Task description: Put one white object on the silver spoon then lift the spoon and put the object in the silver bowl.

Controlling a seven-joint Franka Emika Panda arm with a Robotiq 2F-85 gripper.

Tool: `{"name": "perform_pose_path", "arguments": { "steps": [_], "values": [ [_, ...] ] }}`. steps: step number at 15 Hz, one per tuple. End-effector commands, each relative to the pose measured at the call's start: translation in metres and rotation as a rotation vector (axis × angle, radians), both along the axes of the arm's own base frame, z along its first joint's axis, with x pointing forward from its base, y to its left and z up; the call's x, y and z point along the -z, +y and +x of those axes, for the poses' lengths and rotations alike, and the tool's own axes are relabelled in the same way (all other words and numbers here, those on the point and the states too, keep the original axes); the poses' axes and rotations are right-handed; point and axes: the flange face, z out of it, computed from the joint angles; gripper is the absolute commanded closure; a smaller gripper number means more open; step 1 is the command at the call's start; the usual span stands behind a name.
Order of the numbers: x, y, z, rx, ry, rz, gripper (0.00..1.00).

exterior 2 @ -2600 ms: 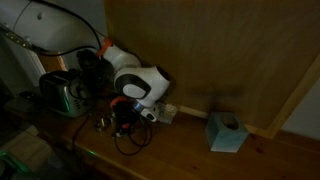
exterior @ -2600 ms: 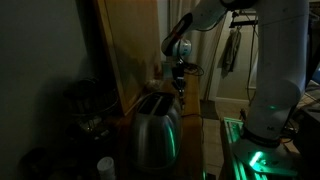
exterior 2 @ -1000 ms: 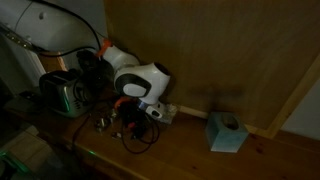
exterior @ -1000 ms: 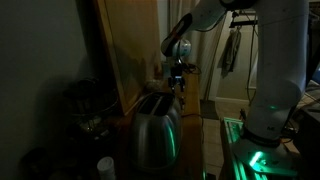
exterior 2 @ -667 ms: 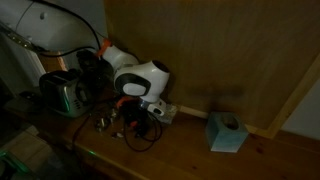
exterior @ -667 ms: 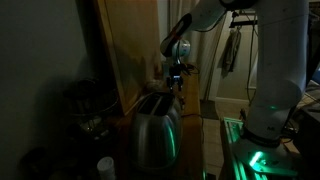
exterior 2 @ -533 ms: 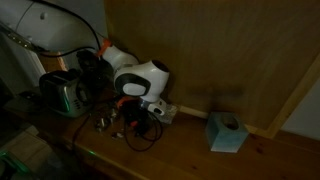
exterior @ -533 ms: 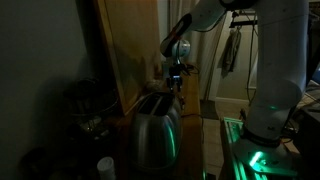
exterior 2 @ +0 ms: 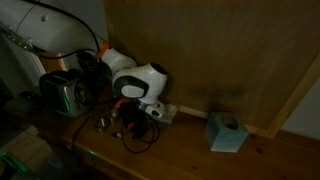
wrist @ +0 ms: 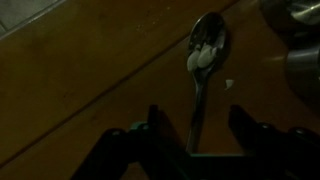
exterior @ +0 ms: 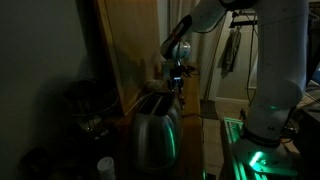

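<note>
Next, my gripper grabs the silver spoon (wrist: 199, 95) by its handle, which leaves the spoon's bowl end free to tip the white object into the silver bowl.
In the wrist view the silver spoon (wrist: 199, 95) lies on the brown wooden table, bowl end far from me. A white object (wrist: 202, 58) rests in its bowl. The handle runs down between the dark fingers (wrist: 152, 125) of my gripper (wrist: 197, 128). The jaws stand apart, with a gap on each side of the handle. A small white crumb (wrist: 228, 84) lies beside the spoon. Shiny metal (wrist: 296, 10) at the top right may be the silver bowl. In both exterior views the gripper (exterior 2: 126, 122) (exterior: 178, 86) hangs low over the table.
A steel toaster (exterior: 155, 130) (exterior 2: 64, 92) stands close to the arm. A light blue tissue box (exterior 2: 227, 131) sits near the wooden back wall (exterior 2: 220, 50). A black cable (exterior 2: 142, 142) loops on the table under the wrist. The room is very dark.
The arm stays almost where it was, low over the spoon. The cable loop under the wrist has shifted slightly.
</note>
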Motion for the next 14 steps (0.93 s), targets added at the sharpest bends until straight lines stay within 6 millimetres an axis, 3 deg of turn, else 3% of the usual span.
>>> {"name": "perform_pose_path", "arguments": {
  "steps": [1,3,9,14],
  "values": [
    [0.0032,0.0041,-0.0011,0.008,0.018,-0.024,0.47],
    [0.0022,0.0038,-0.0006,0.010,0.018,-0.028,0.53],
    [0.0014,-0.0005,-0.0027,0.009,0.025,-0.051,0.97],
    [0.0011,-0.0013,-0.0020,0.017,0.028,-0.058,0.98]
  ]
}}
